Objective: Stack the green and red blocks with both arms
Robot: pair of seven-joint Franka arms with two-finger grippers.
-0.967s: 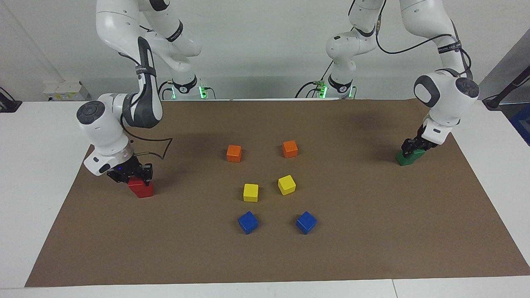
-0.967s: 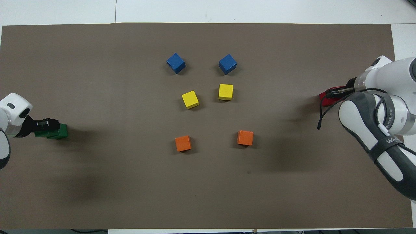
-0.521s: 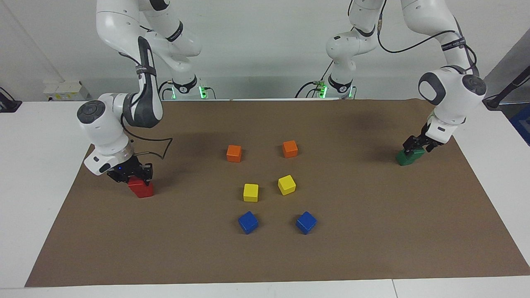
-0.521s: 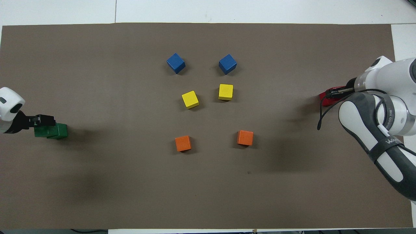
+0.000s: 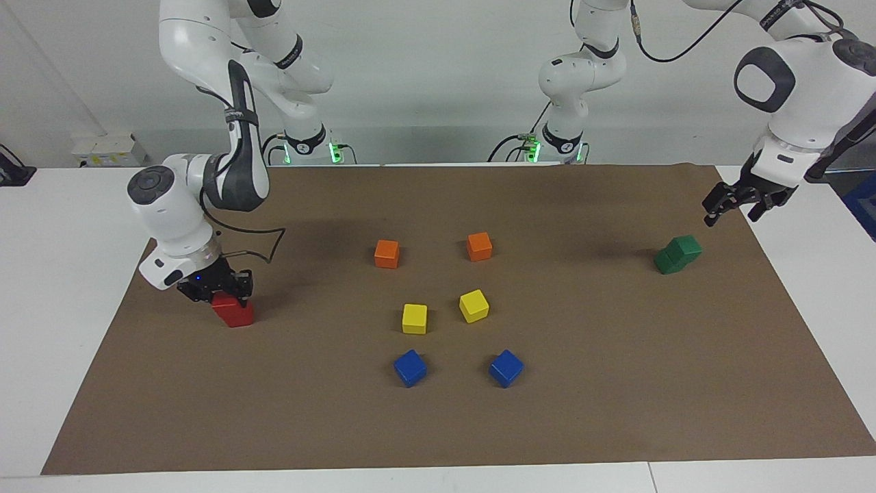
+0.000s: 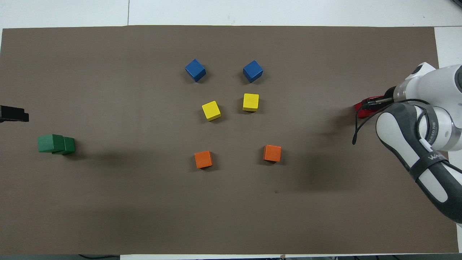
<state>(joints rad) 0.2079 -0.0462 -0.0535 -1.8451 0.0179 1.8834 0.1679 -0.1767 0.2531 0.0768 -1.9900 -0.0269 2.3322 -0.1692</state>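
Observation:
My right gripper should open now, because the held block (image 6: 367, 112) sits low on the lower red block (image 6: 358, 106).
Two green blocks stand stacked at the left arm's end of the mat. The upper green block (image 5: 685, 246) (image 6: 49, 143) sits a little askew on the lower green block (image 5: 665, 262) (image 6: 69, 146). My left gripper (image 5: 733, 211) (image 6: 16, 114) hangs open and empty in the air, over the mat's edge beside the stack. At the right arm's end, my right gripper (image 5: 217, 287) (image 6: 371, 104) is down low and shut on a red block (image 5: 234, 312) (image 6: 361, 110). Gripper and arm hide the top of the red; I cannot tell whether another red block lies under it.
Mid-mat lie two orange cubes (image 5: 387, 253) (image 5: 479, 246), two yellow cubes (image 5: 414, 318) (image 5: 473, 305) and two blue cubes (image 5: 410, 368) (image 5: 506, 368). The brown mat (image 5: 616, 383) covers most of the white table.
My left gripper opened, let go of the upper green block and rose away from the stack toward the table's edge. The right gripper and red block have not moved.

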